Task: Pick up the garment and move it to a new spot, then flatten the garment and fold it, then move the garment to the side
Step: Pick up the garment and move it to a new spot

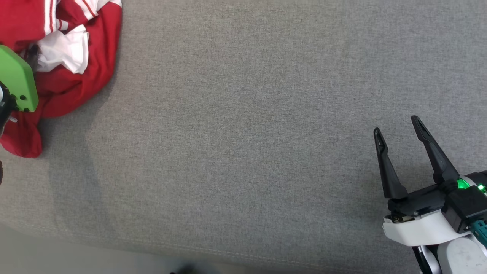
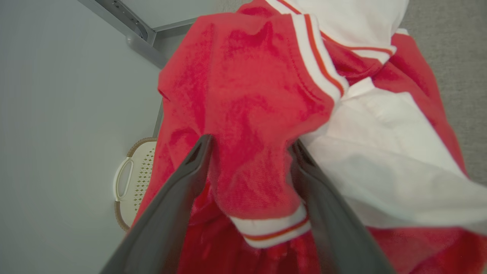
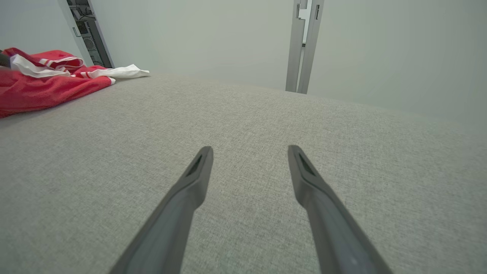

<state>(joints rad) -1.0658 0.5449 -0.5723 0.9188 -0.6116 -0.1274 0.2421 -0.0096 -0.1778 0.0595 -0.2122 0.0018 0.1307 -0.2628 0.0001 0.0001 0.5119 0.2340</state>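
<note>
I should grab the garment next with my left gripper by that raised fold [image 2: 251, 157], because the garment's white panel [image 2: 392, 141] lies slack while the red fold bulges up between my left gripper's fingers.
A crumpled red garment [image 1: 76, 80] with white panels and striped trim lies at the far left of the grey surface, partly cut off by the head view's edge. In the left wrist view my left gripper [image 2: 249, 146] is open, its two dark fingers straddling a raised fold of the red garment [image 2: 247, 76], fabric bulging between them. A green plate [image 1: 17, 80] of the left arm covers part of the cloth. My right gripper [image 1: 395, 125] hovers open at the lower right, far from the garment [image 3: 45, 87], with nothing between its fingers [image 3: 198, 171].
The grey fabric surface [image 1: 243, 133] stretches wide between both arms. Its front edge runs along the bottom of the head view, with pale floor [image 1: 57, 251] below. A white perforated basket [image 2: 133, 179] sits on the floor beyond the left edge. A metal post [image 3: 304, 45] stands behind.
</note>
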